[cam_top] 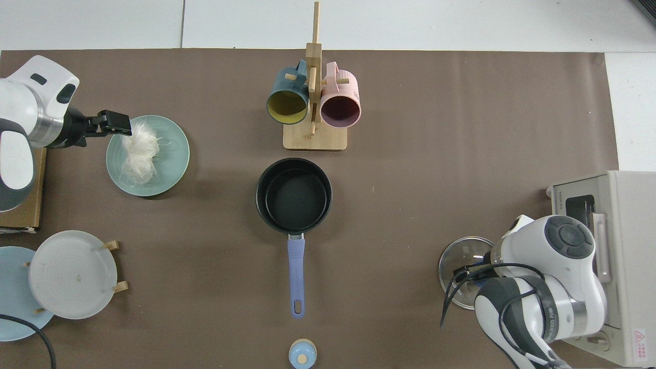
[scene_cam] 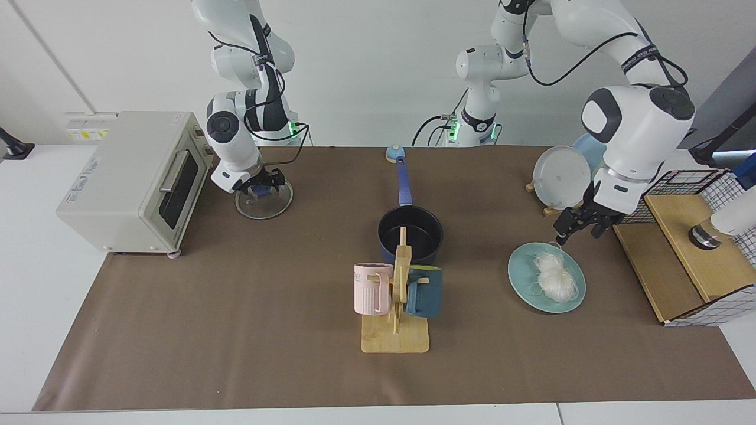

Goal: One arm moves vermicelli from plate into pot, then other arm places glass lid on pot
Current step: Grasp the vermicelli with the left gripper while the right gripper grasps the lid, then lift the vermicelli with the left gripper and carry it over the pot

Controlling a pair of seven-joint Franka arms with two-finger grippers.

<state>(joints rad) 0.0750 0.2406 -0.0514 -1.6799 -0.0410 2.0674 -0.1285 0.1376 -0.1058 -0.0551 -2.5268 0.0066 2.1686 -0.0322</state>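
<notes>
My right gripper is going to grip the lid's narrow blue knob (scene_cam: 260, 190) next, because the lid's wide glass disc (scene_cam: 267, 206) is lying flat on the tabletop.
The white vermicelli (scene_cam: 555, 277) (cam_top: 139, 151) lies bundled on the pale teal plate (scene_cam: 522, 283) (cam_top: 171, 164). My left gripper (scene_cam: 582, 231) (cam_top: 123, 123) hangs open well above the plate, not touching the bundle. The dark-blue pot (scene_cam: 410, 233) (cam_top: 293, 195) stands empty mid-table, with its handle pointing toward the arm bases. The glass lid (scene_cam: 269, 203) (cam_top: 453, 271) rests flat near the toaster oven. My right gripper (scene_cam: 258, 184) is down at the lid's blue knob with a finger on either side, open. In the top view the arm hides it.
A wooden mug tree (scene_cam: 397, 295) with a pink and a dark teal mug stands in front of the pot. A toaster oven (scene_cam: 130, 177) sits beside the lid. A rack with a white plate (scene_cam: 561, 176) and a wire-and-wood basket (scene_cam: 691, 248) flank the left arm.
</notes>
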